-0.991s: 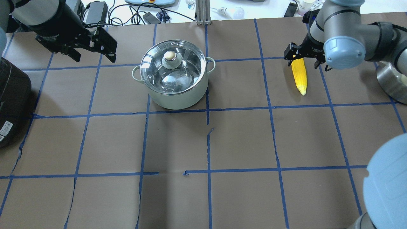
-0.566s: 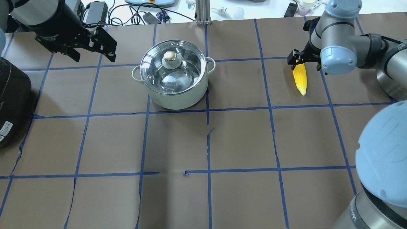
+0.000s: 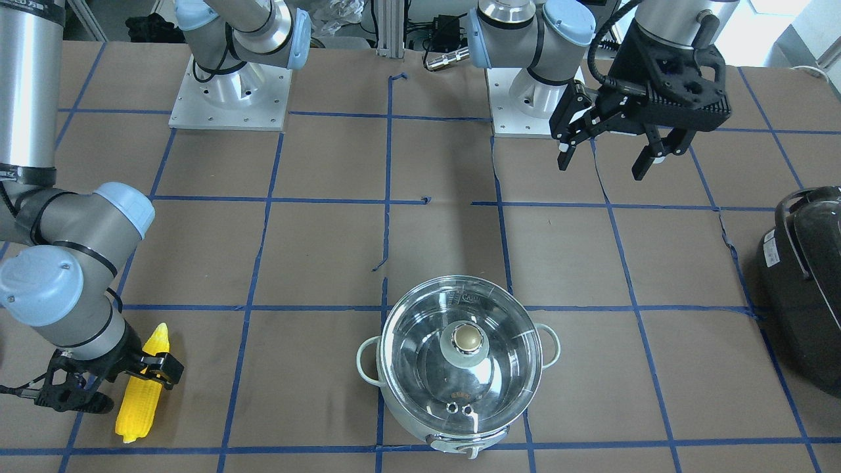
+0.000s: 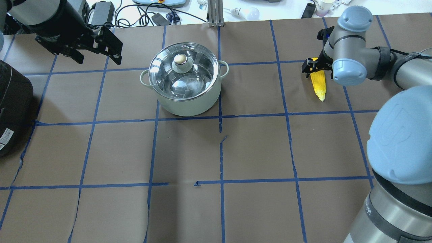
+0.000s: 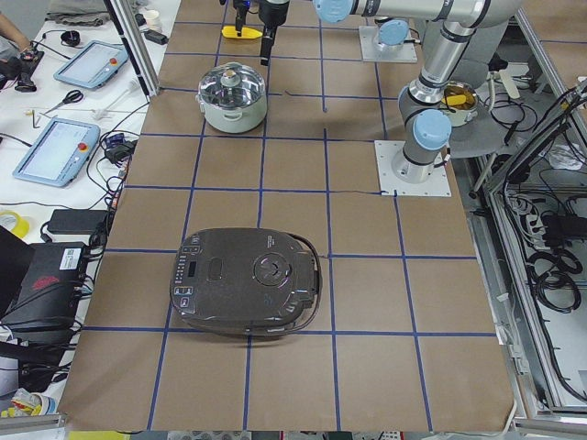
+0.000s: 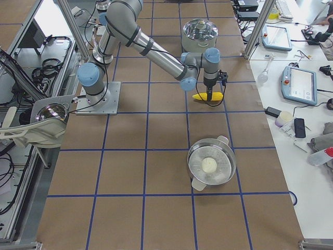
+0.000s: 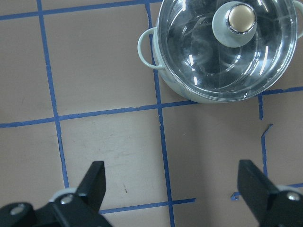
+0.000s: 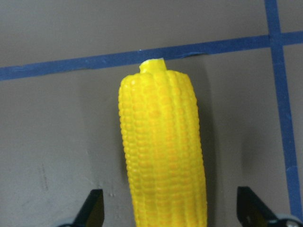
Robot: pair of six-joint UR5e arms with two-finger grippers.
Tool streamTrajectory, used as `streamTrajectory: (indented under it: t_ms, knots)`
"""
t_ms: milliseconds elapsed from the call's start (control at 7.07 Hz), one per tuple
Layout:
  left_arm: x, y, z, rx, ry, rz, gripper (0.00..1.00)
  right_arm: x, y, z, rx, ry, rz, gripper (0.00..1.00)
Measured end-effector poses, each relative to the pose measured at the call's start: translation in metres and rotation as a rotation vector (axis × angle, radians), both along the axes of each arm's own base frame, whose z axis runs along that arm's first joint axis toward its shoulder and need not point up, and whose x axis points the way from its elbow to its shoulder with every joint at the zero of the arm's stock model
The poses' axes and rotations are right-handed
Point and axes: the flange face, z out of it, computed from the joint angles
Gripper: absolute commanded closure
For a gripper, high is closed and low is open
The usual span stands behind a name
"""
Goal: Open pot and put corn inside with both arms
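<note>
My right gripper will close on the corn. Both of its fingers reach down along the sides of the corn, and the table shows inside each finger.
The pot (image 4: 185, 88) stands at the back middle with its glass lid (image 4: 195, 79) and brass knob (image 4: 180, 59) on; it also shows in the front view (image 3: 460, 368) and the left wrist view (image 7: 227, 52). The corn (image 4: 318, 83) lies flat on the table at the right. My right gripper (image 4: 314, 66) is low over the corn's middle, open, with a finger (image 8: 92, 210) on either side of the cob (image 8: 163, 156). My left gripper (image 4: 99, 59) hangs open and empty in the air to the left of the pot, its fingers (image 7: 92, 184) wide apart.
A black glossy appliance (image 4: 11, 101) sits at the table's left edge. A steel pan holding a pale round thing (image 6: 210, 165) stands on the right side, farther to the right than the corn. Cables and boxes lie beyond the far edge (image 4: 135, 13).
My right arm's wrist has come down over the corn's middle and its elbow has swung further into view. The left gripper stayed where it was. Corn and pot have not moved.
</note>
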Motion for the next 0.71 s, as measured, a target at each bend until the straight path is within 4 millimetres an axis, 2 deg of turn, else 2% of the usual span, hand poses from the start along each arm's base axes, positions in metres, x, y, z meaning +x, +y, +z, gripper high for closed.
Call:
streamTrajectory:
  t_ms: [283,425,708]
  knots:
    - [-0.0003,-0.0005,-0.0011,0.004,0.000,0.002,0.00,-0.0007,0.0010,-0.0051,0.007,0.005,-0.001,0.01]
    - [0.0001,-0.0009,-0.0022,0.006,-0.003,0.007,0.00,-0.0008,0.0014,-0.0058,0.009,0.005,-0.001,0.11]
    - [0.0021,-0.0015,-0.0054,0.014,-0.023,0.023,0.00,-0.0006,0.0016,-0.0064,0.009,0.001,-0.002,0.71]
